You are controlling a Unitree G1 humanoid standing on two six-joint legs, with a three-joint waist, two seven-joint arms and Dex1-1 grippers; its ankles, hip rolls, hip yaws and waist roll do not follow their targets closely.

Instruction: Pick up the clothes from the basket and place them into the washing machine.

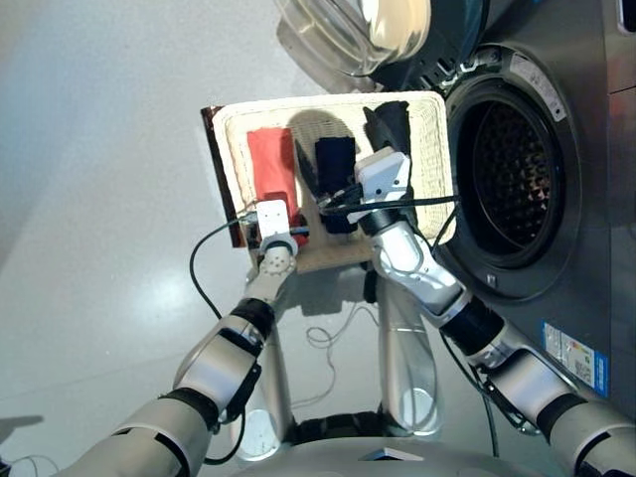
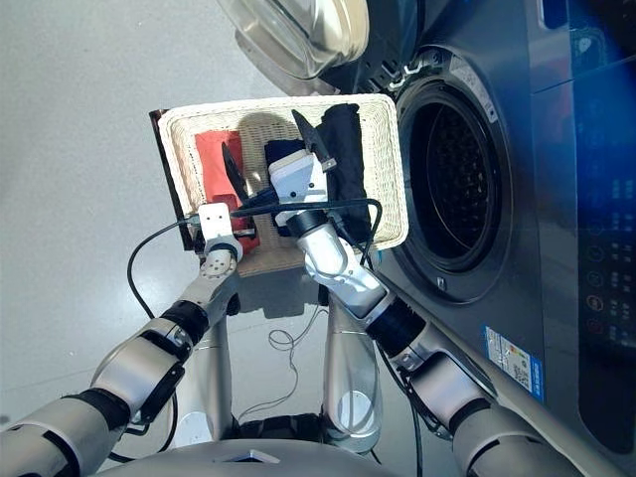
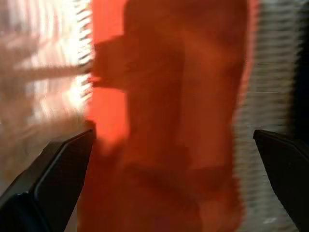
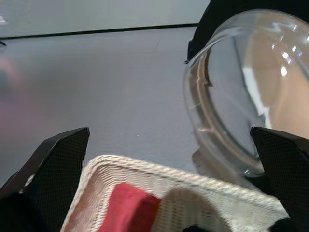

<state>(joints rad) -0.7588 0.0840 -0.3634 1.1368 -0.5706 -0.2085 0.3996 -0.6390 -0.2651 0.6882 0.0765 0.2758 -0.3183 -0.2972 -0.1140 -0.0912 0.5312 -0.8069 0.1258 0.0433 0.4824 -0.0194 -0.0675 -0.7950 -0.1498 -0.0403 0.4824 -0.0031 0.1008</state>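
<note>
I should get the coral-red cloth (image 3: 164, 96) out of the basket and into the washing machine, so my left gripper should next grab it by its short end (image 3: 161, 188).
The cream wicker basket (image 1: 429, 149) stands in front of the washing machine (image 1: 556, 119), whose drum (image 1: 512, 184) is uncovered. Three clothes lie in the basket: coral-red (image 1: 268, 164) at the left, navy blue (image 1: 336, 157) in the middle, black (image 1: 393, 121) at the right. My left gripper (image 3: 172, 133) is open just above the coral-red cloth (image 3: 164, 96), one finger (image 3: 63, 164) on each side of it. Higher over the navy and black cloths hovers my right gripper (image 4: 170, 130), open and holding nothing, facing the basket's far rim (image 4: 159, 169).
The machine's round glass door (image 1: 348, 30) is swung open behind the basket and also shows in the right wrist view as the glass door (image 4: 241, 96). The basket rests on a small stand. Black cables (image 1: 204, 268) trail from both wrists. Grey floor (image 1: 99, 149) lies to the left.
</note>
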